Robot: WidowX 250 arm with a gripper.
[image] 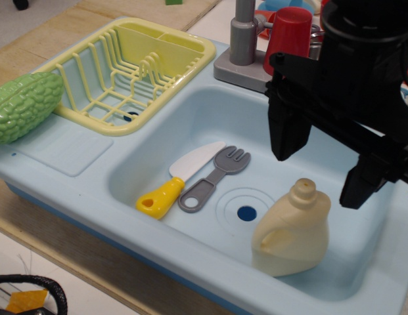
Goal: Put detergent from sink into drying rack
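Observation:
My gripper picks up the cream detergent jug by its upper body below the cap (302, 210) next, to put it into the drying rack (128, 72).
The cream detergent jug (292, 231) stands upright in the front right of the light blue sink (204, 111), its handle to the left and its cap up. My black gripper (320, 176) hangs open right above the jug, one finger to the jug's upper left and the other to its upper right, both just above cap height and touching nothing. The pale yellow drying rack (128, 72) sits at the back left of the sink unit, with nothing in it.
A toy knife with a yellow handle (177, 180) and a grey fork (213, 178) lie on the sink floor left of the drain (246, 212). A green bumpy vegetable (23, 105) rests at the left edge. A grey faucet base (243, 39) and a red cup (289, 33) stand behind the sink.

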